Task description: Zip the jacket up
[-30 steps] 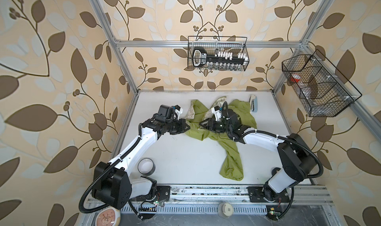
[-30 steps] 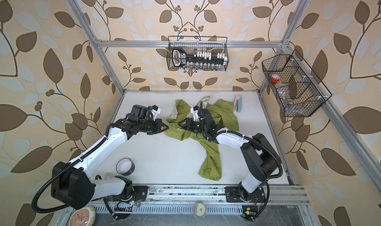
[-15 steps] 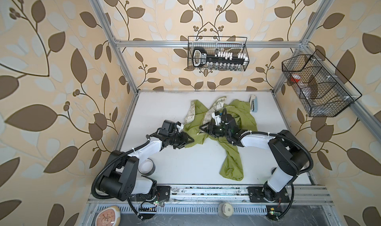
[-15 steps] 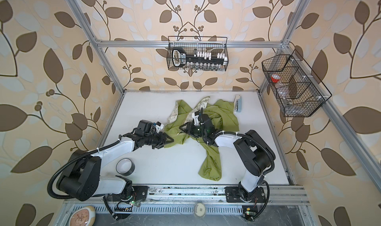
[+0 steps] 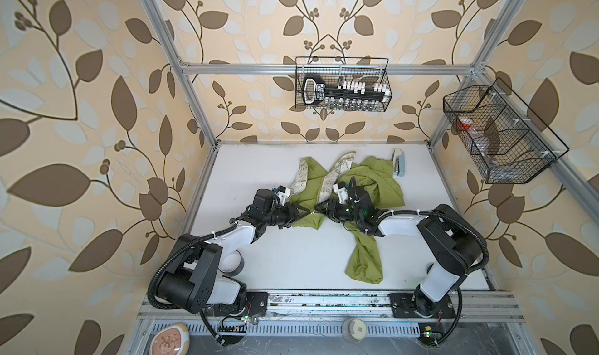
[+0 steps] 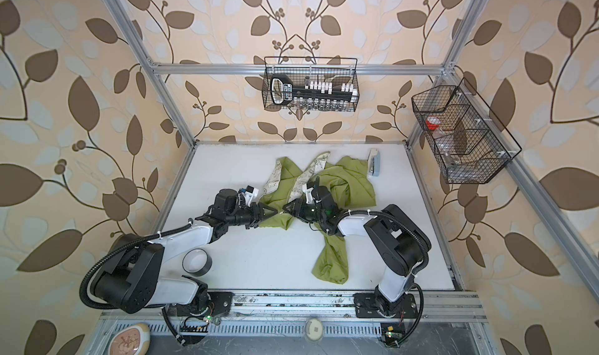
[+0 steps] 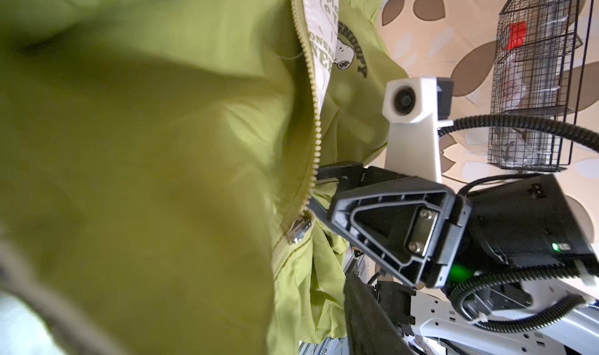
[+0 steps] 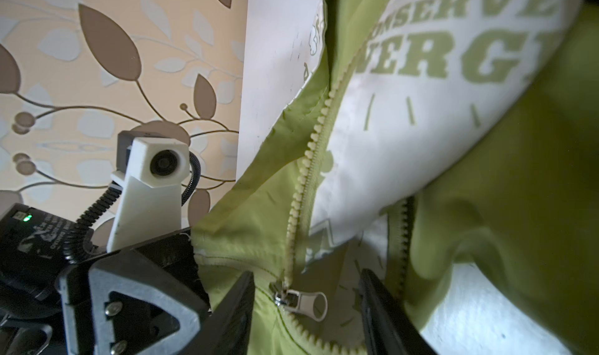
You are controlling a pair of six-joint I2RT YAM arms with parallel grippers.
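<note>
The pull tab should stay free to zip up, so my left gripper needs to grab the jacket's lower hem beside the zipper slider.
The lime-green jacket [image 5: 384,183] lies crumpled at the back middle of the white table [image 5: 291,266] in both top views, cream lining showing, one sleeve [image 5: 364,259] trailing toward the front. Both grippers meet nose to nose at its lower hem. My right gripper [image 8: 306,304] is open; the metal zipper slider and its pull tab [image 8: 306,301] lie between its fingers [image 8: 233,308], untouched. Above the slider the zipper teeth [image 8: 308,162] run apart. My left gripper [image 5: 299,212] is open, with green fabric [image 7: 162,175] draped across most of its view. The slider [image 7: 299,228] shows there too.
A roll of tape [image 6: 196,262] lies at the front left beside the left arm. A small blue and white object [image 5: 399,163] rests at the back right by the jacket. Wire baskets hang on the back wall [image 5: 342,89] and the right wall [image 5: 499,133].
My left gripper was shut and has opened, and that arm has dropped lower and come to the hem. The right gripper has edged a little toward the front.
</note>
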